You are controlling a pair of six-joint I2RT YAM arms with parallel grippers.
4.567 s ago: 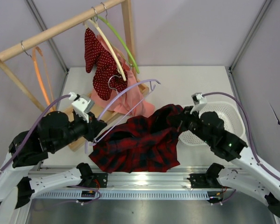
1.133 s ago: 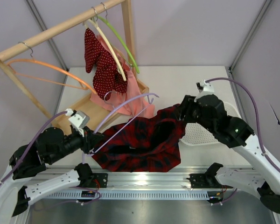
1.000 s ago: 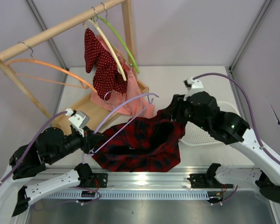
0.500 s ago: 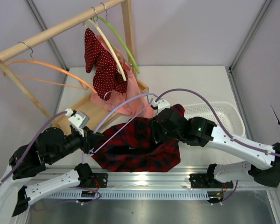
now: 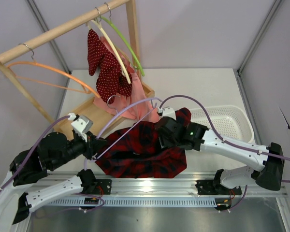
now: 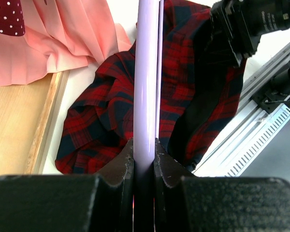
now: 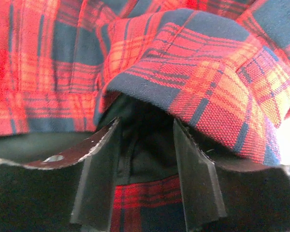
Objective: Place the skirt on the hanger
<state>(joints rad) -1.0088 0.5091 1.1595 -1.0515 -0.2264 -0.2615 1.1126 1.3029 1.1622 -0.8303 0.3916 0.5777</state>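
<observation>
The skirt's dark lining [image 5: 161, 145] [image 7: 145, 126] should be pinched by my right gripper under the edge of the skirt's fold, so that I can place the skirt on the hanger's loose end.
The plaid skirt [image 5: 135, 155] lies crumpled on the table near the front edge, also seen as the skirt [image 6: 99, 113] under the left wrist. My left gripper [image 5: 95, 145] is shut on the lower end of the lavender hanger [image 5: 128, 108], whose bar [image 6: 146, 72] runs up and away over the fabric. My right gripper [image 5: 160, 137] is low against the skirt's right part. In the right wrist view that gripper [image 7: 145, 145] stands open, its fingers [image 7: 99, 174] pushed under a fold of the skirt [image 7: 203, 72], with dark lining between them.
A wooden rack [image 5: 63, 29] stands at the back left with an orange hanger [image 5: 53, 72], a cream hanger [image 5: 113, 48] and a green hanger [image 5: 128, 46]. A red dotted garment [image 5: 104, 67] and a pink garment [image 5: 130, 104] hang there. A white basket [image 5: 232, 123] sits at the right.
My right arm has swung left from beside the basket and come down onto the skirt's right part. The left gripper and hanger have held still over the last second.
</observation>
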